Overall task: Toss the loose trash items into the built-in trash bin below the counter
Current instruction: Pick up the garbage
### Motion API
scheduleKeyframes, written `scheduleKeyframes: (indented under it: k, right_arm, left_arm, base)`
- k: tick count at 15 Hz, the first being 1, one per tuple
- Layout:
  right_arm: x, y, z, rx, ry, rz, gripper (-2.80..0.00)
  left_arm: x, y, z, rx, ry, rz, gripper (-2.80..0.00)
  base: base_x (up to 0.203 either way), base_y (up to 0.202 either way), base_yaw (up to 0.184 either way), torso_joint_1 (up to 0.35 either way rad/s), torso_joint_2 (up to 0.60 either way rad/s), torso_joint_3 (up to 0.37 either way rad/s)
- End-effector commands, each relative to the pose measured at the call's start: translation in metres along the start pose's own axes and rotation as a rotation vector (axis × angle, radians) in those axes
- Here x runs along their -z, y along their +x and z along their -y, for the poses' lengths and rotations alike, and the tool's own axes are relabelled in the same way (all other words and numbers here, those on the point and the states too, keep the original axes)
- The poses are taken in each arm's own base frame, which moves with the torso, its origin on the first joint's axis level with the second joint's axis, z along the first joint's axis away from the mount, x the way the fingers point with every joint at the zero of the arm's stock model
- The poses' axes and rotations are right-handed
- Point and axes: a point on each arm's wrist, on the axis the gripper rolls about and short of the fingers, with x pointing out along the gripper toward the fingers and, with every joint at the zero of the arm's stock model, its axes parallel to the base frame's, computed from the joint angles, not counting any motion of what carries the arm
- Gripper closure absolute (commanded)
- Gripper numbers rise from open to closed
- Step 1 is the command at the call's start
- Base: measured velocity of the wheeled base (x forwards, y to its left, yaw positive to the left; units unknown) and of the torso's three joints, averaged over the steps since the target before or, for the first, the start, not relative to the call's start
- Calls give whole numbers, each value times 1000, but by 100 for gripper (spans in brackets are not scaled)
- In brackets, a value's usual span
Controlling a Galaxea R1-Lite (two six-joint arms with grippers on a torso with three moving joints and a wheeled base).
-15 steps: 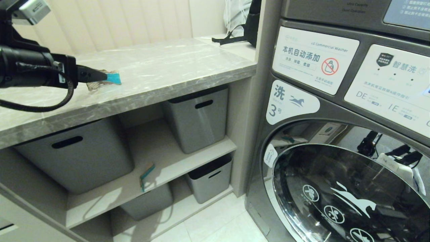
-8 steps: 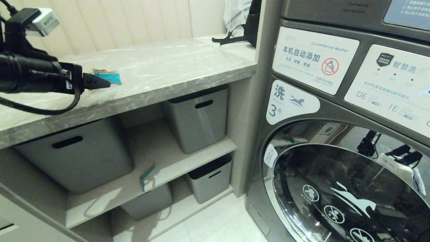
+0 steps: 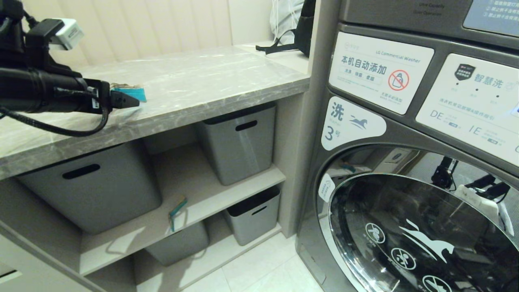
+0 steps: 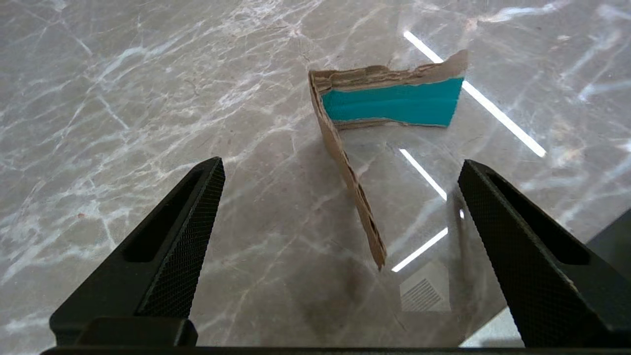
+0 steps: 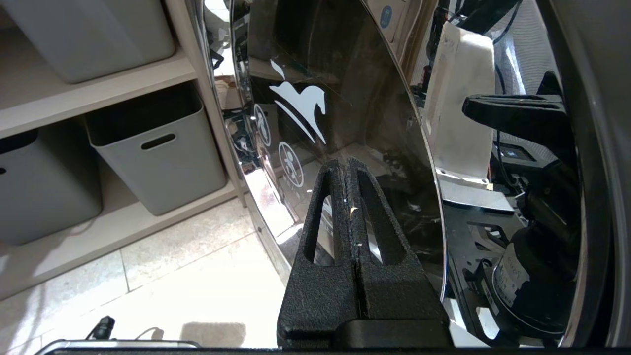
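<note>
Next, my left gripper needs to grab the scrap by its brown flap point(image 4: 353, 184), leaving the cardboard scrap's turquoise side point(image 4: 393, 105) free to enter the trash bin.
A torn cardboard scrap point(image 3: 130, 93), turquoise on one face and brown on the other, stands folded on the grey marble counter point(image 3: 211, 77). My left gripper point(image 3: 131, 101) is level with it just above the counter, jaws open. In the left wrist view the scrap's turquoise face point(image 4: 392, 102) lies ahead of the left gripper point(image 4: 341, 165). Its brown flap runs back between the two fingers, touching neither. A second scrap point(image 3: 177, 208) leans on the shelf under the counter. The right gripper point(image 5: 346, 165) is shut on nothing beside the washer door. The built-in trash bin is out of view.
Grey tubs with slot handles point(image 3: 239, 142) point(image 3: 89, 186) point(image 3: 253, 215) stand on the shelves below the counter. A large washing machine point(image 3: 405, 121) fills the right side, its door close to the right gripper. A black bag point(image 3: 294, 38) sits at the counter's far end.
The left arm has moved right and slightly lower in the head view, bringing its fingers alongside the scrap on the counter. Its jaws stayed open. The right arm has not moved.
</note>
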Motion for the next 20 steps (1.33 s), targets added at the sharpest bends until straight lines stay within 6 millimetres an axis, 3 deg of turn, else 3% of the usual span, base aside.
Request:
scheduleKeyframes:
  k: [1, 5, 6, 17, 20]
  right_arm:
    - [0, 0, 0, 0, 0, 0, 0]
    - [0, 0, 0, 0, 0, 0, 0]
    - [0, 0, 0, 0, 0, 0, 0]
    - [0, 0, 0, 0, 0, 0, 0]
    - [0, 0, 0, 0, 0, 0, 0]
  left_arm:
    - [0, 4, 0, -2, 1, -3, -280]
    - [-3, 8, -6, -21, -6, 8, -280]
    - [-3, 10, -7, -26, -8, 7, 0]
    - [-3, 13, -9, -30, -12, 2, 0]
    - [-9, -11, -10, -31, -20, 42, 0]
  base:
    - [0, 0, 0, 0, 0, 0]
    - [0, 0, 0, 0, 0, 0]
    - [0, 0, 0, 0, 0, 0]
    - [0, 0, 0, 0, 0, 0]
    - [0, 0, 0, 0, 0, 0]
